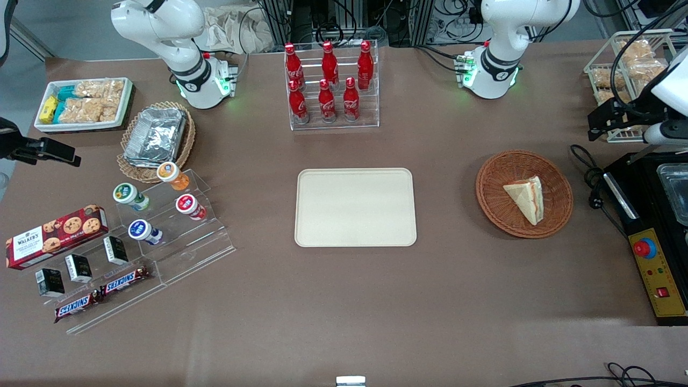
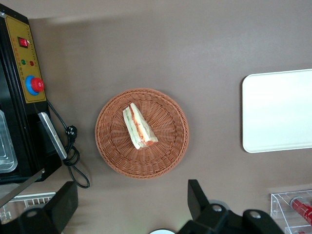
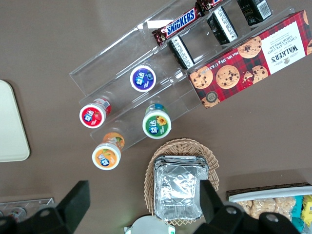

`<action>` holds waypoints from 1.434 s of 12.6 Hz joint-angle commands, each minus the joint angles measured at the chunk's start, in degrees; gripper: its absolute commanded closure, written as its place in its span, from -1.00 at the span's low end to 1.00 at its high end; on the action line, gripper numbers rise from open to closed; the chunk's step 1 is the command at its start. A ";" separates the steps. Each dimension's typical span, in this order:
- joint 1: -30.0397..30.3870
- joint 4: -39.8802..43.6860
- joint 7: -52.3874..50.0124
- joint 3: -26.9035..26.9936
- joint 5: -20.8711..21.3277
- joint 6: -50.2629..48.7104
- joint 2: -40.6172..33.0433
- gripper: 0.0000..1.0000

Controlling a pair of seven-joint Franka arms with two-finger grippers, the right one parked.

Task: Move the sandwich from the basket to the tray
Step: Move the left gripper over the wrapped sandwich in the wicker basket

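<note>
My left gripper next needs to grab the sandwich by its filled edge's end point(image 1: 532, 183). Then it should place the sandwich from the basket onto the tray point(image 1: 355, 207).
The sandwich point(image 1: 527, 198) is a white-bread wedge with red-orange and green filling at its edge. It lies in the round reddish-brown wicker basket point(image 1: 497, 183), toward the working arm's end of the table. The cream tray point(image 1: 355, 207) lies flat and bare at the table's middle. My left gripper point(image 1: 613, 117) hangs high above the table, farther from the front camera than the basket and nearer the table's end. In the left wrist view the gripper point(image 2: 131, 202) is open and empty, its fingers wide apart, with the sandwich point(image 2: 139, 127), basket point(image 2: 165, 146) and tray point(image 2: 278, 112) below it.
A black machine with a red button point(image 1: 658, 258) and a coiled cable point(image 1: 588, 177) sit beside the basket at the working arm's end. A wire rack of snacks point(image 1: 623, 70) stands near the gripper. A clear rack of red bottles point(image 1: 330, 86) stands farther from the camera than the tray.
</note>
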 commanded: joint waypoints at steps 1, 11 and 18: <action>0.34 0.79 -2.46 -0.25 -0.11 -1.39 0.73 -1.00; 0.70 -17.11 -26.07 6.16 -4.58 9.05 -2.69 -1.00; 0.08 -38.66 -41.14 4.15 -1.60 32.08 -5.69 -1.00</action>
